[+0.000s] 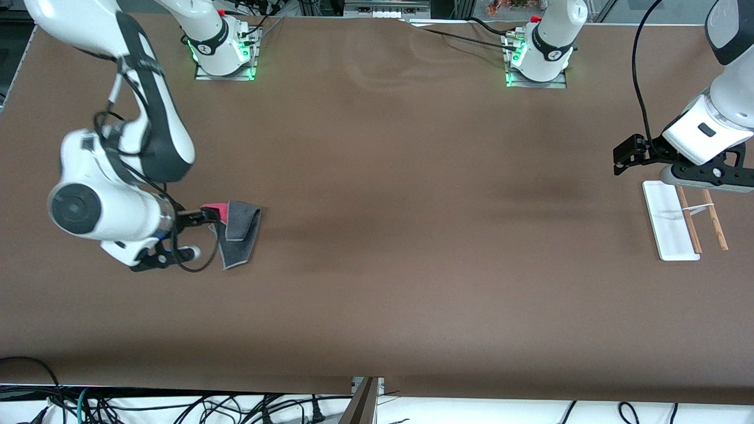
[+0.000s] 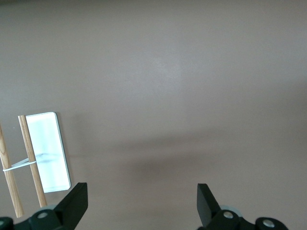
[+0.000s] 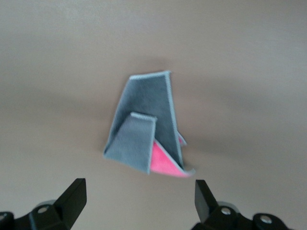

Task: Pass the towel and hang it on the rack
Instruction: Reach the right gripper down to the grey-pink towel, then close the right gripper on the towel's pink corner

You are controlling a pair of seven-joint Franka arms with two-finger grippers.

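Note:
I should next take hold of the towel by its pink fold (image 1: 217,209) with my right gripper, so that I can pass it and hang it on the rack (image 1: 670,221).
The towel (image 1: 238,231) lies crumpled on the table toward the right arm's end, dark grey with a pink-red fold showing. In the right wrist view the towel (image 3: 144,132) lies just ahead of the fingertips, none of it between them. My right gripper (image 1: 201,217) (image 3: 139,191) is open and well above the towel's level. The rack (image 1: 670,221) stands at the left arm's end, with a white base and two wooden rods (image 1: 714,221). My left gripper (image 1: 627,155) (image 2: 141,194) is open and empty, over bare table next to the rack (image 2: 45,151).
The brown table top (image 1: 412,235) stretches wide between the towel and the rack. The two arm bases (image 1: 224,53) (image 1: 539,59) stand along the table's edge farthest from the front camera. Cables hang below the nearest edge.

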